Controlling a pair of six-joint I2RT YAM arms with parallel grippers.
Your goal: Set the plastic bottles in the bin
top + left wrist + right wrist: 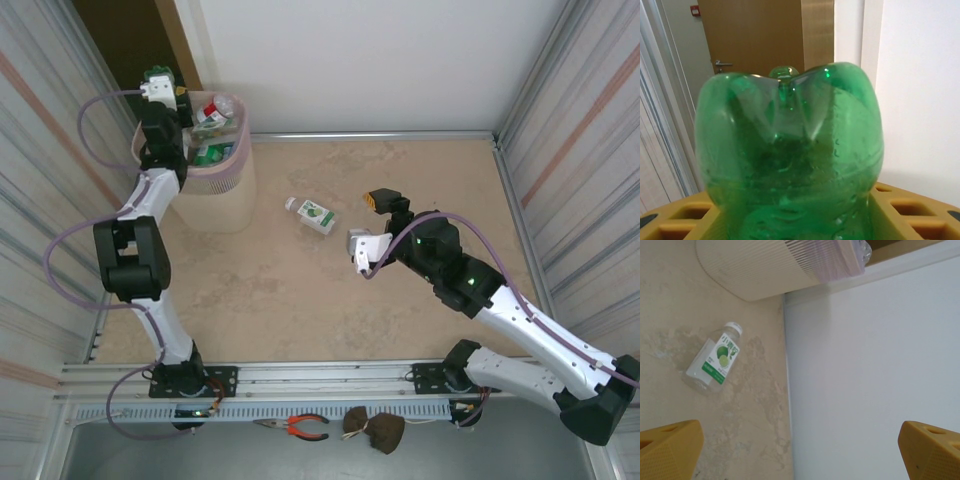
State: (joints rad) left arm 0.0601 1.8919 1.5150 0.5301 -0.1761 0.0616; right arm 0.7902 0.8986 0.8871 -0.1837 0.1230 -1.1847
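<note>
The green plastic bottle is hanging above the pinkish bin, close to the bin's far rim. My left gripper should release the bottle, as it would land inside.
A green plastic bottle sits base-on to the left wrist camera, and my left gripper is shut on it between its yellow fingers. In the top view that gripper hangs at the far left rim of the pinkish bin, which holds several bottles. One clear bottle with a green label and white cap lies on the table right of the bin. My right gripper hovers open just right of it. The right wrist view shows that bottle ahead to the left, the bin, and nothing between the fingers.
Pale striped walls close in the table on the left and right, and a white wall stands at the back. Red-handled pliers and a brown bundle lie on the front rail below the arm bases.
</note>
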